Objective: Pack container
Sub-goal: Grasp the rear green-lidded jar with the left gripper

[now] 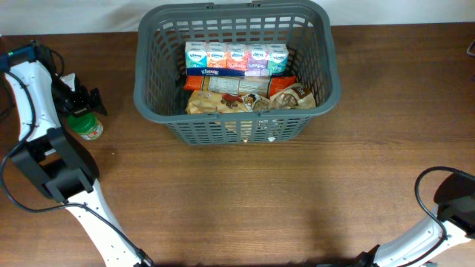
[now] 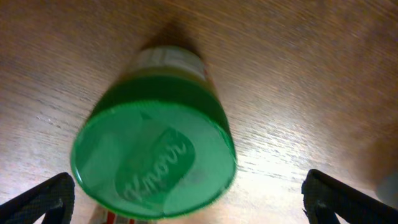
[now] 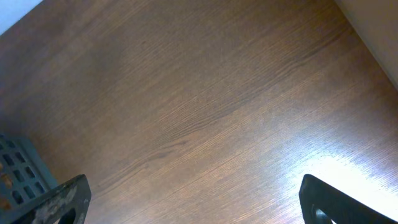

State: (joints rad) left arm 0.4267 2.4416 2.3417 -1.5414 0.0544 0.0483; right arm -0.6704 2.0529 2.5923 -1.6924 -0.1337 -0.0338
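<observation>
My left gripper takes hold of the green-lidded jar point(image 1: 86, 125) from above by opposite sides of its body next, to lower it base-first into the container.
The container, a dark grey slotted basket point(image 1: 152, 93), stands at the back middle of the table. It holds a row of tissue packs point(image 1: 236, 58) and snack packets point(image 1: 249, 96). A green-lidded jar point(image 1: 86, 125) stands on the table at the left; its lid fills the left wrist view point(image 2: 153, 158). My left gripper point(image 1: 83, 101) is open just above the jar, fingers point(image 2: 189, 199) wide on either side of the lid, not touching. My right gripper point(image 3: 196, 199) is open and empty over bare wood; in the overhead view only its arm shows at the bottom right.
A corner of the basket point(image 3: 15, 168) shows at the left edge of the right wrist view. The table's pale right edge point(image 3: 373, 25) runs at the top right there. A black cable point(image 1: 427, 185) loops by the right arm.
</observation>
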